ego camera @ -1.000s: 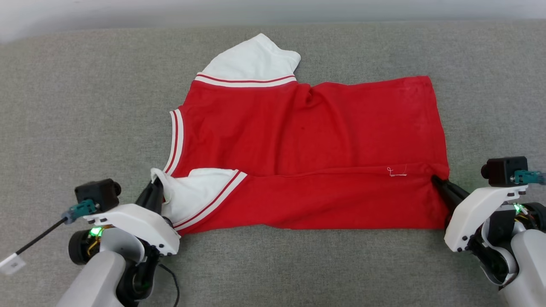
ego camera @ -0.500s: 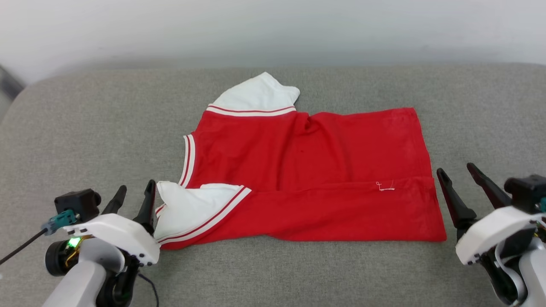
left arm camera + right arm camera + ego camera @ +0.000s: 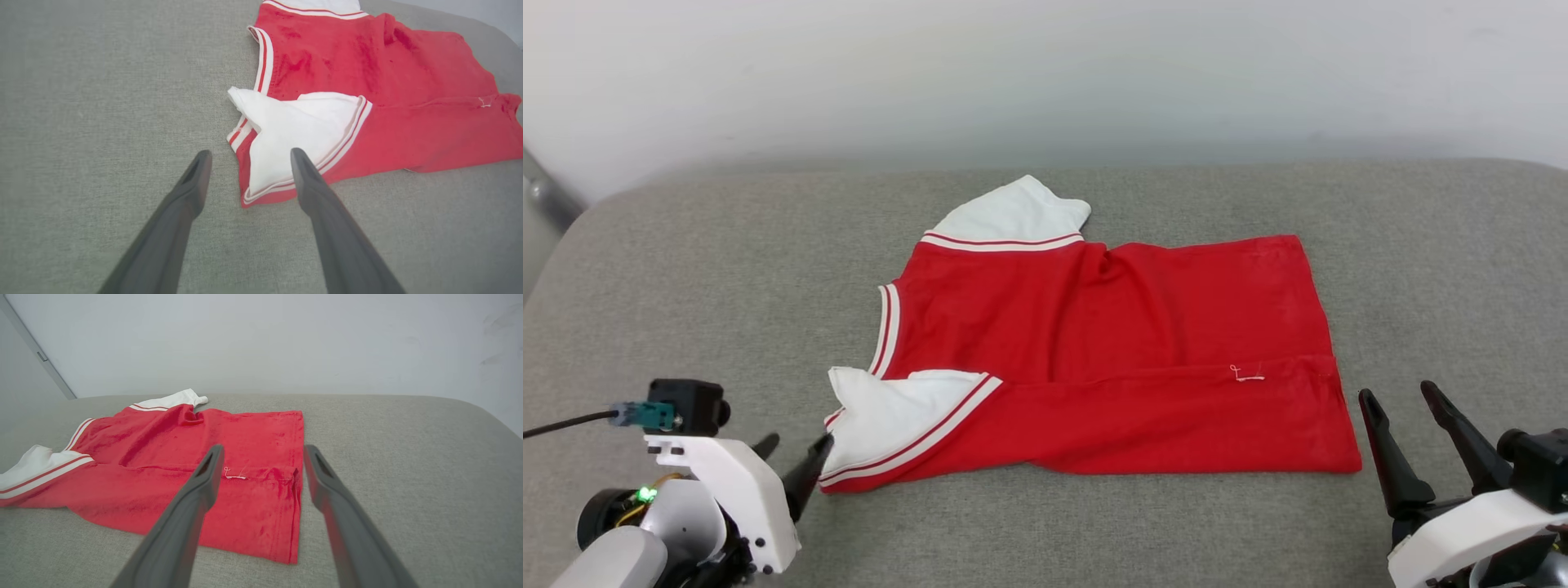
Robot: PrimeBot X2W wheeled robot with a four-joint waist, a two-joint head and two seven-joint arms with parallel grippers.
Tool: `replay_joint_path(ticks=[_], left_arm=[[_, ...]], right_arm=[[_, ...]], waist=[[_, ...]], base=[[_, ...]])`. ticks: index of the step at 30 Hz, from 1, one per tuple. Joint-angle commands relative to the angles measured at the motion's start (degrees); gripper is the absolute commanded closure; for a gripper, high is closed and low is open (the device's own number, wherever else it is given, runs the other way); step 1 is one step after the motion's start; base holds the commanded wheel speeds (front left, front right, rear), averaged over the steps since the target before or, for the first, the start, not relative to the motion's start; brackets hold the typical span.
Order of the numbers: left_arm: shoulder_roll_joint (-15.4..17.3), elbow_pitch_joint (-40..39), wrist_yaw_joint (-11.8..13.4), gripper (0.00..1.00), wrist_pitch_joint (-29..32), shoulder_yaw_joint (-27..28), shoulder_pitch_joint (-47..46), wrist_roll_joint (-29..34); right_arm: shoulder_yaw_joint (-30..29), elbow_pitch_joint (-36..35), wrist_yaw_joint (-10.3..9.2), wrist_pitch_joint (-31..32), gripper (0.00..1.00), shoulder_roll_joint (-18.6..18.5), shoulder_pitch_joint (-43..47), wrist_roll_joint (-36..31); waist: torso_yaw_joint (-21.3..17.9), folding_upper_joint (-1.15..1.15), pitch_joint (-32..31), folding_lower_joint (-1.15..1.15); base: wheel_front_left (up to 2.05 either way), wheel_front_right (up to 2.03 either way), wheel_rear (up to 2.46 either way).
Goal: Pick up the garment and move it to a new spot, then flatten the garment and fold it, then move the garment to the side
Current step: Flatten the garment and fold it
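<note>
My left gripper grabs the red garment by the corner of the far white sleeve next, which sticks out while the garment lies flat.
The red garment lies on the grey cushion, plain side up, collar to the left and hem to the right; its near long edge is folded over the body, with a white sleeve on top. The other white sleeve sticks out at the far side. No letters or numbers show. My left gripper is open just left of the near sleeve corner, holding nothing. My right gripper is open just right of the hem's near corner, clear of the cloth.
The grey cushioned surface spreads wide around the garment, with bare fabric to the left, right and front. A pale wall rises behind its far edge. A grey strip leans at the far left.
Both grippers let go of the garment's near edge, opened and drew back toward me. The head camera tilted up, so the whole scene sits lower in view with more wall showing.
</note>
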Motion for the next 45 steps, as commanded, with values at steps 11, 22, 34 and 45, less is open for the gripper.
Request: replay_joint_path(ticks=[11,22,34,45], left_arm=[[1.38,6.34,-2.03,0.00,12.07,-2.31,-4.97,-4.25],[-3.62,15.92,-4.91,0.61,19.58,-6.45,-8.00,-7.24],[-4.82,13.52,-5.73,1.00,15.56,-5.80,-8.56,-6.29],[-3.57,2.74,-3.42,1.00,7.95,-3.99,-10.38,-1.07]], right_arm=[[0.39,-3.39,-0.06,0.86,0.00,3.59,-0.51,0.02],[1.73,-1.20,-0.06,0.05,0.00,3.42,-4.50,1.75],[-2.22,3.35,-0.06,16.15,0.00,-0.47,-8.79,10.58],[-2.80,14.75,-0.05,41.50,0.00,-2.10,-18.65,13.82]], waist=[[-4.49,0.00,5.83,0.00],[-7.59,0.00,10.71,0.00],[-5.11,0.00,9.35,0.00],[0.34,0.00,9.49,0.00]], base=[[0.00,0.00,0.00],[0.00,0.00,0.00],[0.00,0.00,0.00],[0.00,0.00,0.00]])
